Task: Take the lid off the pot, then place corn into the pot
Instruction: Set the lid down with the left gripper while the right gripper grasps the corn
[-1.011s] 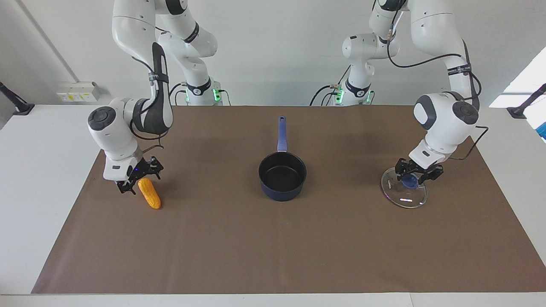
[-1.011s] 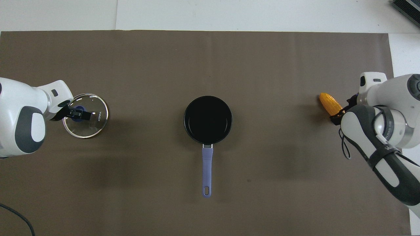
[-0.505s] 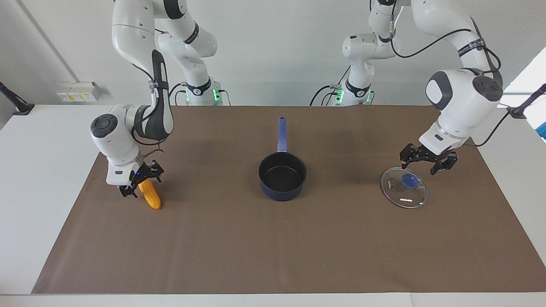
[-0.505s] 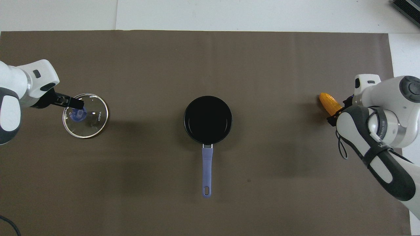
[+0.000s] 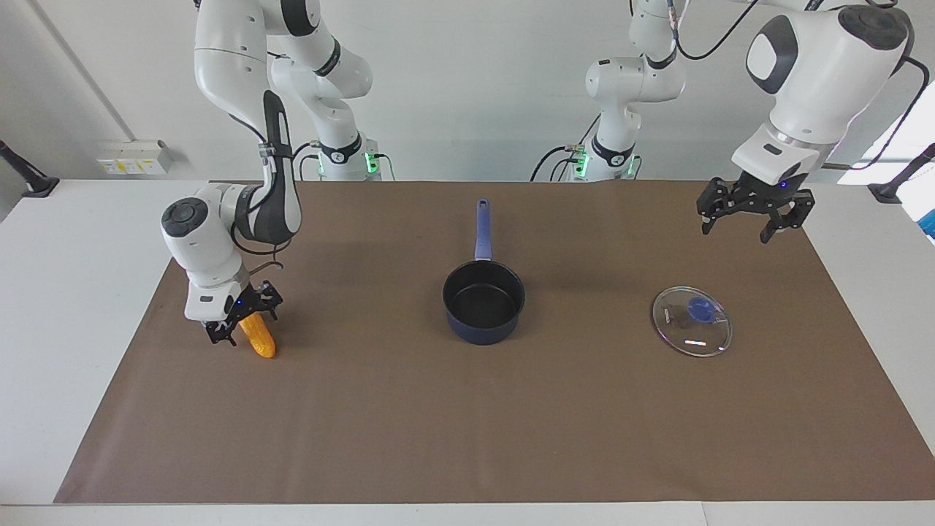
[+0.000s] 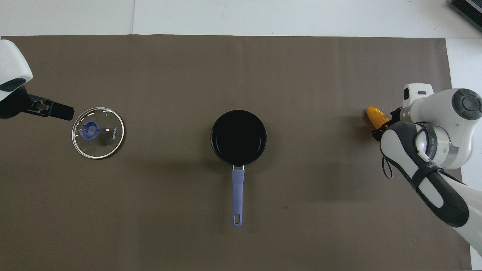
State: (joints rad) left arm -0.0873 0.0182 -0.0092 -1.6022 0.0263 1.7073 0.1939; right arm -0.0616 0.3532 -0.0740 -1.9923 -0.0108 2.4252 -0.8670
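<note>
I should close my right gripper on the corn, because the fingers reach down on either side of the orange-yellow corn (image 6: pixel 378 118) over the brown mat.
The dark blue pot (image 5: pixel 483 330) stands uncovered in the middle of the mat, and nothing is inside it (image 6: pixel 238 137). Its handle points toward the robots. The glass lid (image 5: pixel 692 329) (image 6: pixel 107 141) with its blue knob lies flat on the mat toward the left arm's end. My left gripper (image 5: pixel 735 232) hangs open, high over the mat beside the lid, and holds nothing (image 6: pixel 56 111). The orange-yellow corn (image 5: pixel 261 343) lies on the mat toward the right arm's end (image 6: pixel 376 115). My right gripper (image 5: pixel 245 325) is low and open, with a finger on either side of the corn's nearer end.
A brown mat (image 5: pixel 467 438) covers most of the white table (image 5: pixel 66 292). Both arm bases stand at the robots' end. The right gripper hides part of the corn from above.
The left gripper opened off the lid's knob and rose high, moving slightly away from the robots' end. The right gripper slid down over the end of the corn. Pot, lid and corn stayed put.
</note>
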